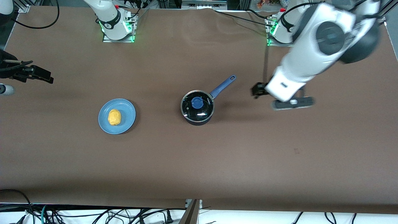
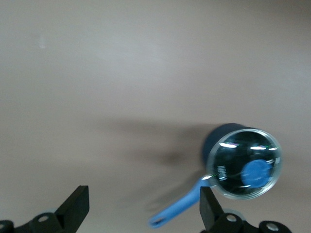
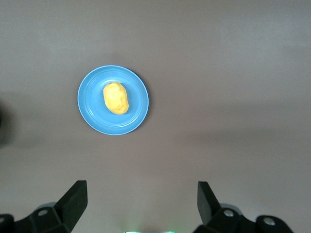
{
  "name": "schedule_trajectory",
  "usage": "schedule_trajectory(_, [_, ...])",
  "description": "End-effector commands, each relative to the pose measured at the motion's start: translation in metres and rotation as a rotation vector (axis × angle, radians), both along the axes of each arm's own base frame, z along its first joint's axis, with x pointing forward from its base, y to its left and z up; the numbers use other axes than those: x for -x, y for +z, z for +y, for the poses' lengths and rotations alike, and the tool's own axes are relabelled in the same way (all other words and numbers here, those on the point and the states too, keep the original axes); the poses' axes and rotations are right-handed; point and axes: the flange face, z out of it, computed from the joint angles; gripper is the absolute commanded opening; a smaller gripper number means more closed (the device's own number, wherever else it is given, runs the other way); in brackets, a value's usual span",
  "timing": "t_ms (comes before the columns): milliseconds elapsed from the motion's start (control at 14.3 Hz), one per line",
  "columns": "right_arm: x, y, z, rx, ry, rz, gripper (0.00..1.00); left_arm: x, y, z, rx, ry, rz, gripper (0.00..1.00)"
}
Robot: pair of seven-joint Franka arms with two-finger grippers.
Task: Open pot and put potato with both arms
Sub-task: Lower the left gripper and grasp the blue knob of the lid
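Note:
The glass lid (image 1: 189,109) is too wide for my fingers. My left gripper will next grab the lid by its narrow blue knob (image 1: 197,102) to open the pot.
The black pot (image 1: 197,107) stands mid-table with its glass lid and blue knob (image 1: 197,102) on, and its blue handle (image 1: 222,86) points toward the left arm's base. The yellow potato (image 1: 114,117) lies on a blue plate (image 1: 128,122) toward the right arm's end. My left gripper (image 1: 257,91) hangs over the bare table beside the pot's handle; in the left wrist view it (image 2: 143,208) is open and empty, with the pot (image 2: 245,162) off to one side. My right gripper (image 1: 43,75) hovers at the table's end, open and empty (image 3: 141,201), with the potato (image 3: 116,98) in its view.
The two arm bases (image 1: 116,26) (image 1: 279,29) stand at the table's edge farthest from the front camera. A white cylinder (image 1: 6,89) shows at the table's edge by the right gripper. Cables run along the table's near edge.

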Motion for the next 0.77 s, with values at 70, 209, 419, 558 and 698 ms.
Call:
schedule_trajectory(70, [0.001, 0.000, 0.002, -0.005, 0.011, 0.017, 1.00, 0.000, -0.070, -0.100, 0.038, 0.092, -0.043, 1.00])
schedule_trajectory(209, [0.001, -0.001, 0.001, -0.007, 0.008, 0.020, 1.00, 0.004, -0.097, -0.135, 0.025, 0.125, -0.067, 1.00])
schedule_trajectory(419, [0.001, -0.003, 0.001, -0.005, 0.010, 0.026, 1.00, 0.016, -0.131, -0.174, -0.030, 0.045, -0.094, 1.00])
schedule_trajectory(558, [0.002, -0.002, 0.001, -0.005, 0.010, 0.026, 1.00, 0.023, -0.147, -0.191, -0.049, 0.007, -0.110, 1.00])
schedule_trajectory(698, [0.003, -0.003, 0.001, -0.007, 0.009, 0.034, 1.00, 0.031, -0.161, -0.204, -0.051, -0.015, -0.113, 1.00])
